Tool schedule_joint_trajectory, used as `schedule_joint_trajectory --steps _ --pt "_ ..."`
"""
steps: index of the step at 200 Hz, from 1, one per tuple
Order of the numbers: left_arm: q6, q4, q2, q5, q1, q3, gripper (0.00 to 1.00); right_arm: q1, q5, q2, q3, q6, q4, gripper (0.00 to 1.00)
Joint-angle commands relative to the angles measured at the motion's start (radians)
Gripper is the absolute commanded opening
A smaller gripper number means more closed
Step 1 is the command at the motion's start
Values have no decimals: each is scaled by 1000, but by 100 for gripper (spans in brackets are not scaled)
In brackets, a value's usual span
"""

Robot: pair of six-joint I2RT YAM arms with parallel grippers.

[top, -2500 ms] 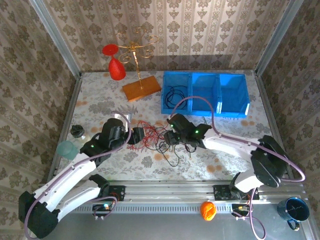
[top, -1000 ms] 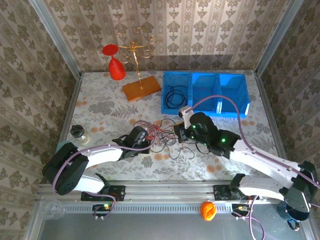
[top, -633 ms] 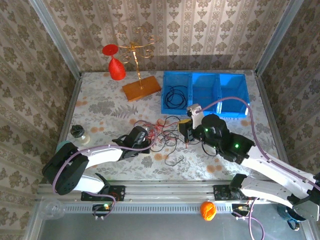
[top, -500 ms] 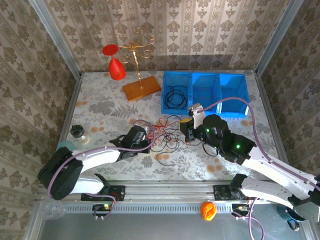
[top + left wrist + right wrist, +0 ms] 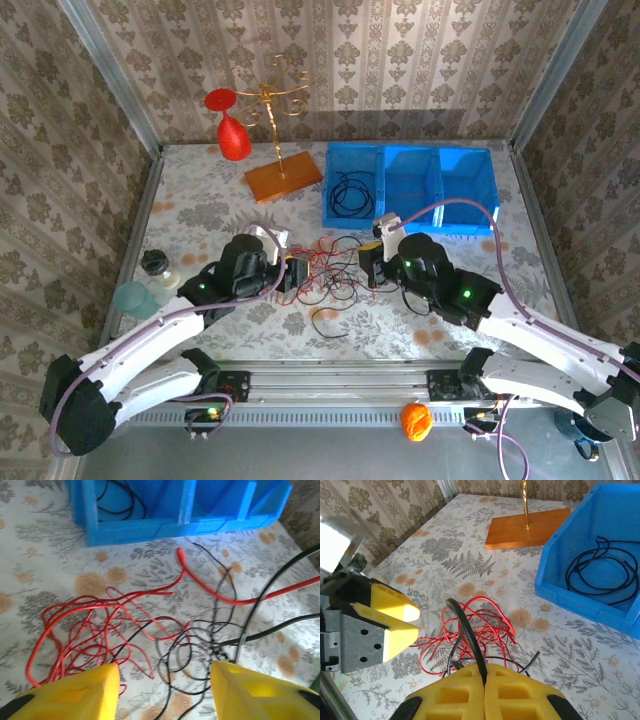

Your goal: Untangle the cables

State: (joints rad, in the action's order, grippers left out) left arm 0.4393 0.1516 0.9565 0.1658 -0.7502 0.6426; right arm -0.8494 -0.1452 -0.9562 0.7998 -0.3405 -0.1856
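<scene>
The black cable arches from my right gripper; my left gripper will grab that part next to pull the cable free of the tangle.
The cables (image 5: 330, 262) lie as a loose tangle of red and black wires mid-table, between the two grippers. My right gripper (image 5: 372, 262) (image 5: 484, 674) is shut on a black cable (image 5: 470, 635), which arches up out of its yellow fingers above the red loops (image 5: 480, 617). My left gripper (image 5: 296, 272) (image 5: 165, 682) stands open at the tangle's left edge, with red wires (image 5: 85, 630) and black wires (image 5: 200, 640) on the table beyond its fingers (image 5: 75, 692). A separate small black loop (image 5: 326, 325) lies nearer the front. Another black cable (image 5: 350, 190) is coiled in the bin.
A blue three-compartment bin (image 5: 465, 228) stands behind the tangle. A gold stand on a wooden base (image 5: 283, 178) holds a red glass (image 5: 235, 140) at the back left. A dark jar (image 5: 155, 263) and a teal cup (image 5: 133, 297) sit at the left edge.
My right gripper has drawn its black cable up and to the right, then held. My left arm has risen off the table, its gripper at the tangle's left. The small black loop shifted left.
</scene>
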Motion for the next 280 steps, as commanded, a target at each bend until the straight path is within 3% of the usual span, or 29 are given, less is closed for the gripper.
schedule_joint_trajectory --steps 1,49,98,129,163,228,238,255,280 --pt "-70 -34 47 107 3 57 48 -5 27 -16 3 -10 35 8" --pt "-89 -172 130 236 -6 114 47 -5 66 -40 10 -15 33 8" --pt "-115 -225 207 297 -11 158 41 -6 93 -59 21 -17 25 8" --pt "-130 -231 252 259 -12 167 30 -6 110 -62 28 -18 22 8" --pt "-134 -246 253 208 -15 156 0 -6 90 -62 20 -14 12 11" --pt "-152 -227 171 121 -15 134 0 -3 73 -52 -10 -18 17 13" --pt "-151 -214 162 109 -15 141 0 -2 68 -54 -10 -14 13 19" --pt "-156 -169 137 81 -15 172 0 0 38 -64 -11 -8 -17 45" --pt "-173 -102 83 67 -15 238 0 11 -12 -70 -32 -18 -32 55"
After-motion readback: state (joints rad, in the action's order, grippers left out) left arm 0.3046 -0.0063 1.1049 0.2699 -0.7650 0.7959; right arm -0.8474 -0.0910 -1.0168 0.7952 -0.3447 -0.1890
